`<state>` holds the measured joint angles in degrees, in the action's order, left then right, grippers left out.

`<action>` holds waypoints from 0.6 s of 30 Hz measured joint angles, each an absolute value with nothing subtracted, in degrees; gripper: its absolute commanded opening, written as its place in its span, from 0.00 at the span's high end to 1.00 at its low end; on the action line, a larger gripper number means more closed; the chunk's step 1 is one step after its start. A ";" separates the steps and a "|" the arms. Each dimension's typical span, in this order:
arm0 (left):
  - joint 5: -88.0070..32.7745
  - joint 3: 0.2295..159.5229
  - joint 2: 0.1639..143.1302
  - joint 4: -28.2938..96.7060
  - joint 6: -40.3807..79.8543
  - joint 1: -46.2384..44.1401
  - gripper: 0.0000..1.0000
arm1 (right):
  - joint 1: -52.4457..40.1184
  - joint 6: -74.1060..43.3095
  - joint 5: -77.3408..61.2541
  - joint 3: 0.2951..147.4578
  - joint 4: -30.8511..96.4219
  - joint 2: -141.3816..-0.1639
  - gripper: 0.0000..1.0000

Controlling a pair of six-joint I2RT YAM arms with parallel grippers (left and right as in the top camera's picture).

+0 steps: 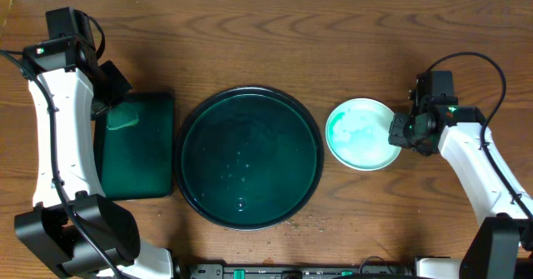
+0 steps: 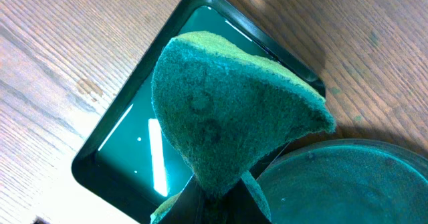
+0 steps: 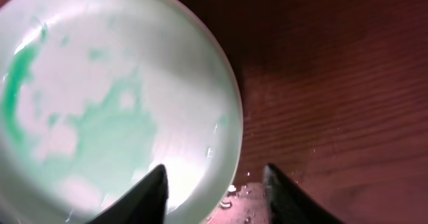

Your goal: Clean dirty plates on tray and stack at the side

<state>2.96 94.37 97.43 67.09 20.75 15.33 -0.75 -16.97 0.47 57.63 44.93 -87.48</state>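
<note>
My left gripper should open now: the green sponge (image 1: 122, 116) (image 2: 221, 110) hangs from my fingers over the bottom of the rectangular tray, so it would land inside the tray if I let go now.
The large round dark tray (image 1: 248, 158) lies mid-table with nothing on it; its edge shows in the left wrist view (image 2: 348, 184). One pale-mint plate (image 1: 358, 133) smeared with green lies on the wood right of the tray; I cannot tell whether other plates lie under it. My right gripper (image 1: 400, 132) is open at the plate's right rim. In the right wrist view one finger of the gripper (image 3: 214, 170) is over the plate (image 3: 100, 103) and one outside it. My left gripper (image 1: 112, 96) is shut on a green sponge (image 2: 221, 110) above the rectangular tray.
A smaller rectangular dark green tray (image 1: 137, 171) sits left of the round tray, wet and shiny in the left wrist view (image 2: 127, 150). Small specks or droplets (image 1: 308, 221) dot the wood near the round tray's front right. The table's front edge runs along the bottom.
</note>
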 measured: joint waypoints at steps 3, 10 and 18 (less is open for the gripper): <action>2.98 94.37 97.43 67.11 20.75 15.33 0.92 | -0.75 -16.91 -0.47 60.90 48.16 -87.48 0.48; 2.98 94.37 97.43 67.48 20.69 15.33 0.86 | -0.82 -13.45 -3.36 75.35 57.98 -87.46 0.27; 3.07 94.37 97.43 68.58 20.53 15.33 0.57 | -0.93 -11.88 -4.47 85.32 64.66 -87.22 0.21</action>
<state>3.07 94.37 97.43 68.58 20.53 15.33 -0.93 -11.88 -4.47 85.32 64.66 -87.22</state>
